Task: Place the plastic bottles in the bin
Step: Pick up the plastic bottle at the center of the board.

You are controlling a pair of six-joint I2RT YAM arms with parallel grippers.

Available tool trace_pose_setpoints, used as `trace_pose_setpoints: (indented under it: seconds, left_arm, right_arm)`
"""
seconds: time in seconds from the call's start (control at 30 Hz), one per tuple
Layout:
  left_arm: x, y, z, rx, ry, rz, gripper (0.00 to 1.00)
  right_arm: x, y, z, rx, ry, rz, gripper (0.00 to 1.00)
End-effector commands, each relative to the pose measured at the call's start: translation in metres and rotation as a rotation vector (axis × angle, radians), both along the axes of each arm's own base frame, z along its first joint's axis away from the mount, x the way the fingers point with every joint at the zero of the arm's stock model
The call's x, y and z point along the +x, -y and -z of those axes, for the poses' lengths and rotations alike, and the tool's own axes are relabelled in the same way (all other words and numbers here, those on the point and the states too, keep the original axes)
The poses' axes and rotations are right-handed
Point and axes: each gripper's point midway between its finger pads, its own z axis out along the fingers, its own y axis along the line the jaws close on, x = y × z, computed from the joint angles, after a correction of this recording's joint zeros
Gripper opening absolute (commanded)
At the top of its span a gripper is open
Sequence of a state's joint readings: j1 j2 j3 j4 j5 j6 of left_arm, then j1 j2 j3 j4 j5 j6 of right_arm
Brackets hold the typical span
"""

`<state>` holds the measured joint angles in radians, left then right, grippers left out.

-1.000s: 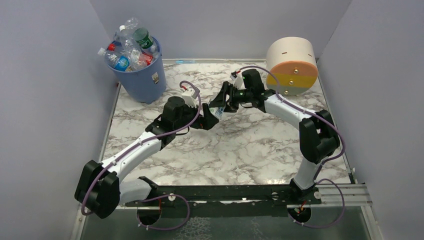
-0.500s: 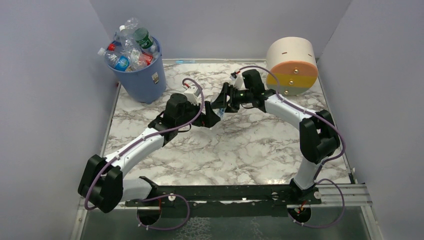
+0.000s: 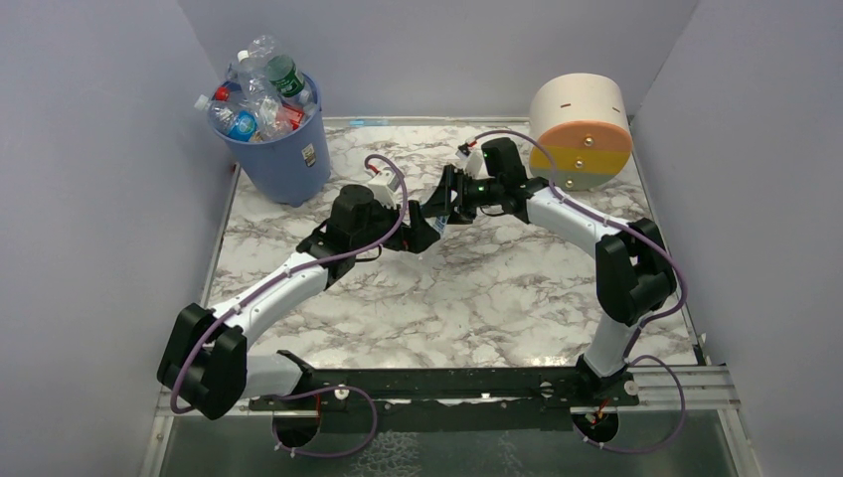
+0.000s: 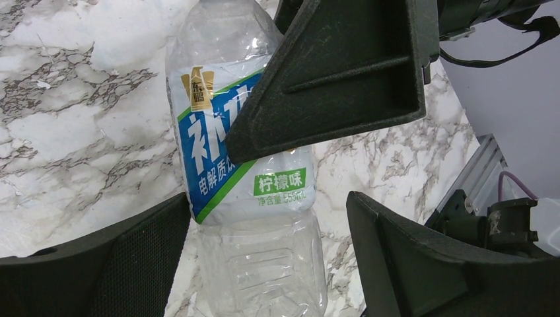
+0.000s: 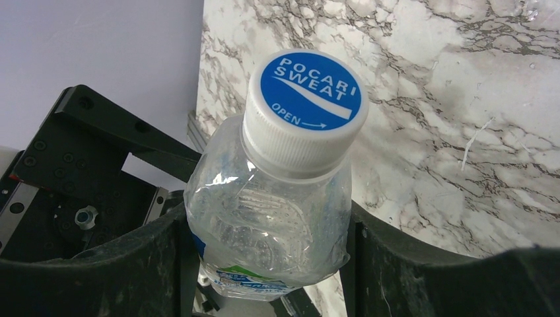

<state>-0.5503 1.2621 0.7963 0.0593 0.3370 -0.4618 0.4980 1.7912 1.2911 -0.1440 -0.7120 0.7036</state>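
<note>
The bottle's lower body is between my left gripper's fingers at the label's lower edge; they should close. Closing now would hold it.
A clear plastic bottle [image 3: 433,221] with a blue, white and green label and a white cap with a blue top [image 5: 307,112] is held above the table between both arms. My right gripper [image 3: 444,203] is shut on its upper body, pads pressed on both sides [image 5: 267,254]. My left gripper [image 3: 418,232] is open with its jaws either side of the bottle's lower end [image 4: 269,221]; a gap shows at its right finger [image 4: 422,257]. The blue bin [image 3: 286,159] stands at the far left corner, heaped with several plastic bottles [image 3: 253,94].
A cream, orange and yellow drum [image 3: 582,129] stands at the far right corner, close behind the right arm. Grey walls enclose the marble table [image 3: 477,298] on three sides. A black rail [image 3: 447,383] runs along the near edge.
My left gripper has moved slightly right, bringing its open jaws further around the bottle's lower end. The right gripper has kept hold of the bottle and barely moved.
</note>
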Motion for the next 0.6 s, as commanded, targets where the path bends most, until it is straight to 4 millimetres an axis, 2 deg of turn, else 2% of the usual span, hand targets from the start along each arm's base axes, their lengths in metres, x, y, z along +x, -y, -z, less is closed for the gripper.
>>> trace_pose_setpoints:
  seconds: [0.0,0.23,0.57]
  left_arm:
    - [0.0037,0.0109,-0.0214,-0.05,0.055,0.043,0.91]
    - [0.0045,0.0112,-0.0187,-0.05,0.051,0.041,0.91]
    - [0.0057,0.0115,-0.0148,-0.046,0.044,0.037,0.77]
  right_arm:
    - [-0.0094,-0.0055,-0.0244,0.041,0.058,-0.056,0.54]
    - [-0.0119,-0.008,-0.0241,0.043,0.057,-0.069,0.54]
    - [-0.0143,-0.0096,-0.0259,0.043,0.061,-0.078,0.54]
